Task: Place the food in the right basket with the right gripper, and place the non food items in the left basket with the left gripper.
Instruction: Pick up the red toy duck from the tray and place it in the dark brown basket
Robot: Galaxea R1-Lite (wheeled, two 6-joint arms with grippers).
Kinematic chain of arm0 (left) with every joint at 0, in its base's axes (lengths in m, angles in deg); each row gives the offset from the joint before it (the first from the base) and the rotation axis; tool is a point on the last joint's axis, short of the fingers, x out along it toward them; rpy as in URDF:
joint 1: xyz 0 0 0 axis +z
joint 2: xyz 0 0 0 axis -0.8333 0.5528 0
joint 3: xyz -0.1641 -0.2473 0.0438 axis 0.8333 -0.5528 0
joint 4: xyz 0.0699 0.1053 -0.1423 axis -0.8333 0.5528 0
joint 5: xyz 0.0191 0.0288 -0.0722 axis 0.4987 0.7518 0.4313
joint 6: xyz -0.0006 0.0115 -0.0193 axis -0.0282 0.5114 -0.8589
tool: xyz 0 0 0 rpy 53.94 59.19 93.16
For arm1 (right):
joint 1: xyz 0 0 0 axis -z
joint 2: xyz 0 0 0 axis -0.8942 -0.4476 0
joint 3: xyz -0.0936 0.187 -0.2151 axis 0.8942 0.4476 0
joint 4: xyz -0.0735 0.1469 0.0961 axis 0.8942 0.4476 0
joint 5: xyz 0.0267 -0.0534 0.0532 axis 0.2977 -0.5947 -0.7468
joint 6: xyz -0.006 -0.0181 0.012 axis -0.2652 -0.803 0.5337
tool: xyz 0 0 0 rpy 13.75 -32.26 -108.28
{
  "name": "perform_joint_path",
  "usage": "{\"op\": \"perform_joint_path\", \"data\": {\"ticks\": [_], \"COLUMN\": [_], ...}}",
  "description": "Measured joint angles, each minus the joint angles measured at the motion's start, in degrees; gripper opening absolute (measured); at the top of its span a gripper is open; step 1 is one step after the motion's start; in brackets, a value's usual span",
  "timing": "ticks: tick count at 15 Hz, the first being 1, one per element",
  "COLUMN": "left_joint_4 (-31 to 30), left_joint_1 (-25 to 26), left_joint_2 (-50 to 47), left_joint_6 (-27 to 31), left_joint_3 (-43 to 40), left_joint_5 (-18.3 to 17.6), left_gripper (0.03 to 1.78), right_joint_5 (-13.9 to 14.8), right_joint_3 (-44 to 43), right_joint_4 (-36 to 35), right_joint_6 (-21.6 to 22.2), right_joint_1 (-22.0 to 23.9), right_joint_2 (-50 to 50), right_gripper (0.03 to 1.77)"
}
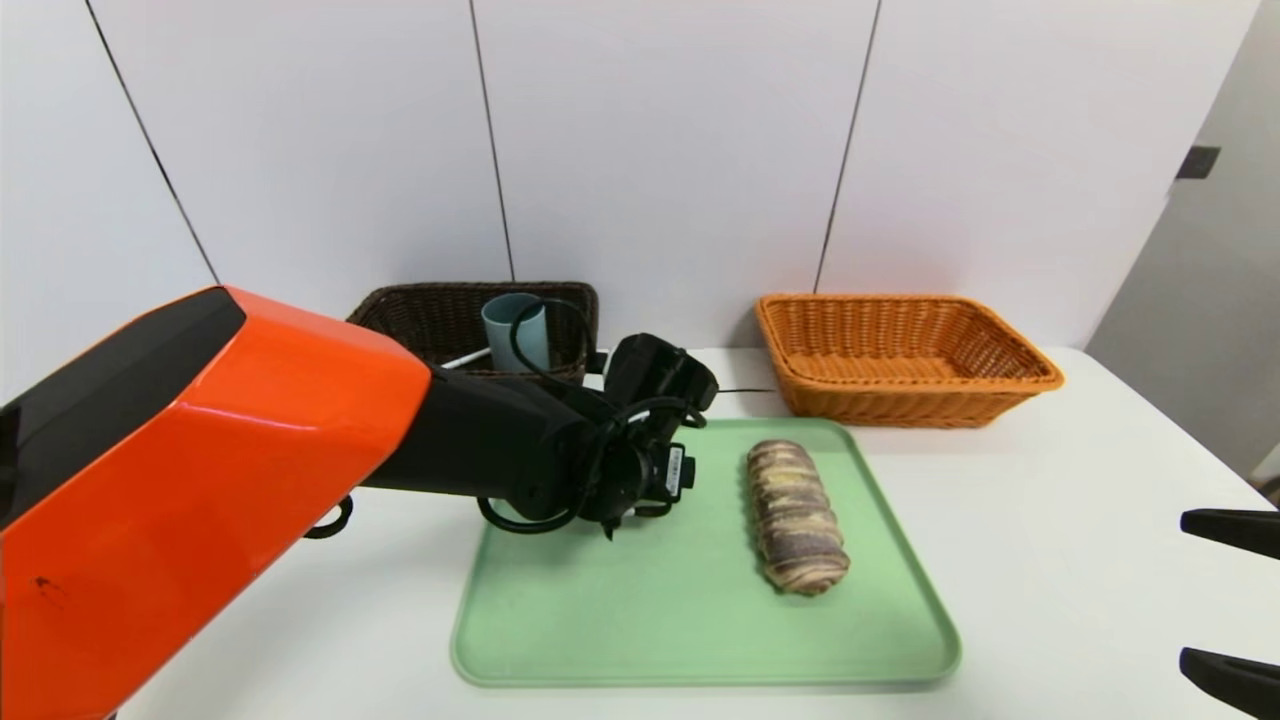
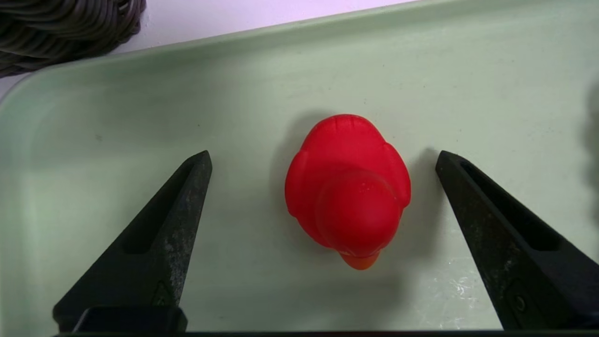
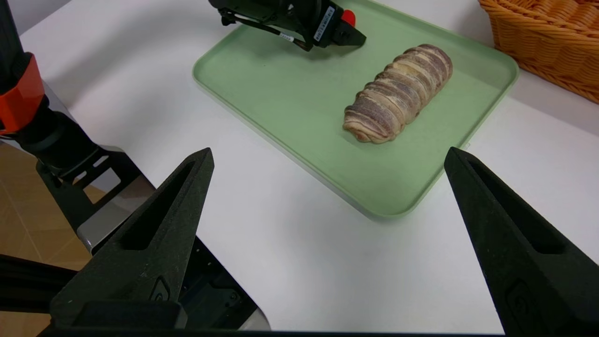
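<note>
The fingers reach down on either side of the red duck on the green tray [image 1: 700, 620], so my left gripper needs to close on it.
A red rubber duck [image 2: 348, 187] stands on the green tray [image 2: 140, 117]. My left gripper [image 2: 324, 153] is open around it, one finger on each side and neither touching. In the head view my left arm [image 1: 560, 450] hides the duck. A striped bread loaf [image 1: 795, 515] lies on the right half of the tray [image 1: 700, 620]. The dark brown left basket [image 1: 440, 315] holds a blue-grey cup [image 1: 518, 330]. The orange right basket [image 1: 900, 355] stands at the back right. My right gripper [image 3: 328, 150] is open and empty over the table's near right edge, short of the loaf [image 3: 400, 93].
Both baskets stand against the white back wall, just behind the tray. Bare white table [image 1: 1050, 520] lies between the tray and my right gripper [image 1: 1190, 590]. The table's near edge and the robot base [image 3: 70, 154] show in the right wrist view.
</note>
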Motion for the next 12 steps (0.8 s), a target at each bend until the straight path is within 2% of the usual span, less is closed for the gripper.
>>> {"op": "perform_joint_path", "data": {"ticks": [2, 5, 8, 10, 12], "left_joint_4": [-0.11, 0.07, 0.44, 0.77, 1.12], "left_joint_1": [0.07, 0.07, 0.07, 0.02, -0.09], "left_joint_2": [0.29, 0.22, -0.17, -1.0, -2.44], "left_joint_6": [0.02, 0.35, 0.66, 0.85, 0.91], "left_joint_3": [-0.02, -0.06, -0.13, -0.33, -0.39], "left_joint_5": [-0.05, -0.02, -0.02, -0.05, -0.02], "left_gripper": [1.66, 1.2, 0.87, 0.75, 0.75], "right_joint_5": [0.05, -0.02, -0.04, -0.06, -0.11], "right_joint_3": [0.0, -0.09, -0.3, -0.44, -0.44], "right_joint_4": [0.0, -0.05, -0.07, -0.09, -0.07], "right_joint_6": [0.0, -0.01, 0.0, 0.0, -0.01], "right_joint_1": [-0.02, -0.02, -0.07, -0.1, -0.1], "right_joint_2": [-0.04, -0.15, -0.33, -0.41, -0.45], "right_gripper": [1.7, 1.7, 1.7, 1.7, 1.7]}}
